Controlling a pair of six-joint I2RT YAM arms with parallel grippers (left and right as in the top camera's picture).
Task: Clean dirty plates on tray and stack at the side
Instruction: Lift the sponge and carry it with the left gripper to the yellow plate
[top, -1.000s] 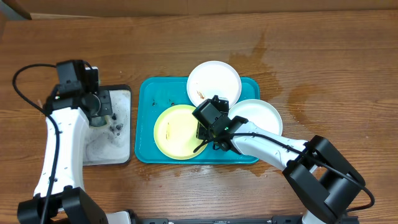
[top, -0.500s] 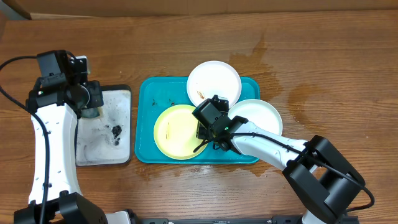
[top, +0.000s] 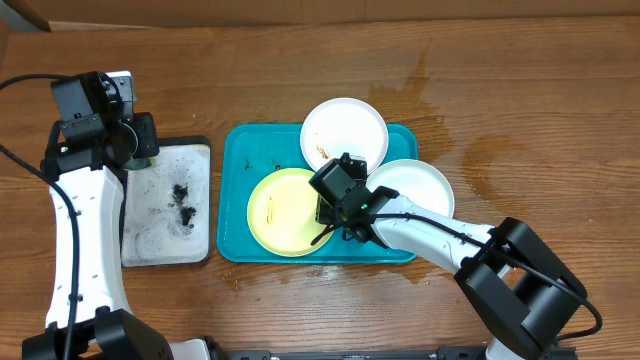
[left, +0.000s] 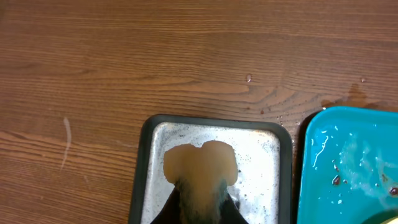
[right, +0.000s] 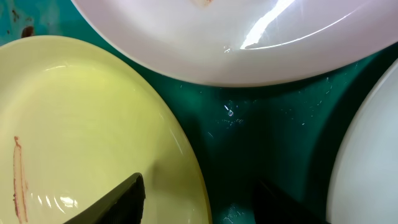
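The yellow-green plate's rim (right: 202, 189) runs between my right gripper's fingers, so it is now time to close, which would catch the plate's rim.
Three plates lie on the teal tray (top: 232, 200): a white plate (top: 345, 130) at the back, a yellow-green plate (top: 285, 212) at the front with a brown smear, and a white plate (top: 415, 188) overhanging the right rim. My right gripper (top: 335, 207) is open, low over the yellow-green plate's right rim. In the right wrist view its fingers (right: 202, 208) straddle that rim (right: 81, 124), one over the plate and one over the tray (right: 267, 118). My left gripper (top: 133, 145) is shut on a tan sponge (left: 200, 165) above the back of the black-rimmed soapy tray (left: 273, 155).
The black-rimmed tray (top: 165, 205) holds suds and dark specks, just left of the teal tray (left: 348, 162). A wet patch (top: 430, 90) spreads on the wooden table behind and to the right. A cardboard edge (top: 300, 15) runs along the back.
My left gripper has pulled back and to the left from the middle of the soapy tray to its back edge, carrying the sponge. The right arm and the plates have not moved.
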